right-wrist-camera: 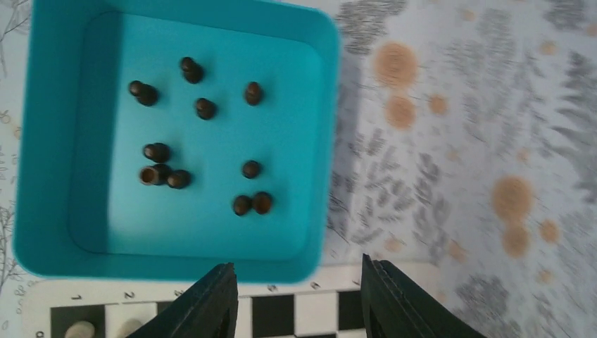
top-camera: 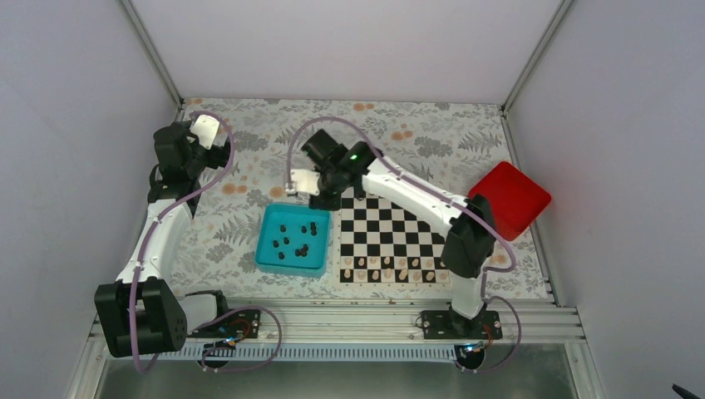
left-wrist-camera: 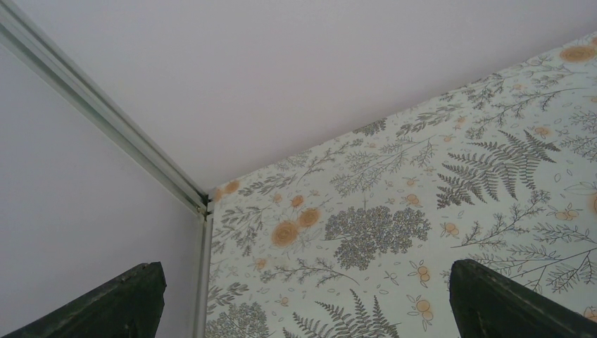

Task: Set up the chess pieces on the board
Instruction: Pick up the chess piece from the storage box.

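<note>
The dark chess piece should stand base-first on the chequered board, so my right gripper next needs to grab the dark chess piece by its hollow top.
The chequered board with a tan border lies right of centre; its edge shows in the right wrist view. Several tiny dark chess pieces lie loose in a teal tray left of the board; they also show in the right wrist view. My right gripper hovers open and empty over the board's far left corner, beside the tray. My left gripper is at the far left, open and empty, over bare floral cloth.
Pale tan pieces stand in two rows along the board's near edge. A red box sits tilted at the board's right. White walls with metal rails enclose the table.
</note>
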`<state>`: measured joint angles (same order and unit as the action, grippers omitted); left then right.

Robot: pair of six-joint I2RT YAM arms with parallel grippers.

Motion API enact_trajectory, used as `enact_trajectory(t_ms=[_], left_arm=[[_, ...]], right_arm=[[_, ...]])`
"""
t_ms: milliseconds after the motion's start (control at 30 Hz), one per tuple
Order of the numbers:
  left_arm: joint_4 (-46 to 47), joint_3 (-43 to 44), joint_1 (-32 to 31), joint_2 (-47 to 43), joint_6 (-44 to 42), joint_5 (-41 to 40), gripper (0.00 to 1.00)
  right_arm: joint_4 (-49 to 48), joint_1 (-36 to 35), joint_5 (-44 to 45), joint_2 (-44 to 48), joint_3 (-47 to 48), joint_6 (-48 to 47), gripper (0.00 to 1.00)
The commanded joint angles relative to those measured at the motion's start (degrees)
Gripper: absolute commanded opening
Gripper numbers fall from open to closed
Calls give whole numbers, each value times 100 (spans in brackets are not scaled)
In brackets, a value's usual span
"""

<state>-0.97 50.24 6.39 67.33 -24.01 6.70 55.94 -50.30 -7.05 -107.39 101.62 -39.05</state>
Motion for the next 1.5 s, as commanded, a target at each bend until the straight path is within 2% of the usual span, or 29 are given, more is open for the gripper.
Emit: enact_trajectory(t_ms=[0, 267, 467, 1233, 1400, 1467], left_arm=[[88, -40, 37, -10, -58, 58, 100], [106, -56, 37, -16, -58, 61, 100], [118, -67, 37, -6, -68, 58, 100], [159, -102, 36, 2, -85, 37, 100], [180, -119, 37, 8, -93, 40, 100], [185, -128, 33, 5, -95, 35, 100]], right_arm=[[281, -387, -89, -531, 80, 126, 46], [88, -1102, -174, -974, -372, 11, 43], [42, -1298, -193, -1193, -482, -68, 41], [-249, -1349, -25, -1554, -497, -244, 39], [-283, -1350, -7, -1603, -485, -262, 35], [-293, -1350, 5, -1630, -481, -261, 31]])
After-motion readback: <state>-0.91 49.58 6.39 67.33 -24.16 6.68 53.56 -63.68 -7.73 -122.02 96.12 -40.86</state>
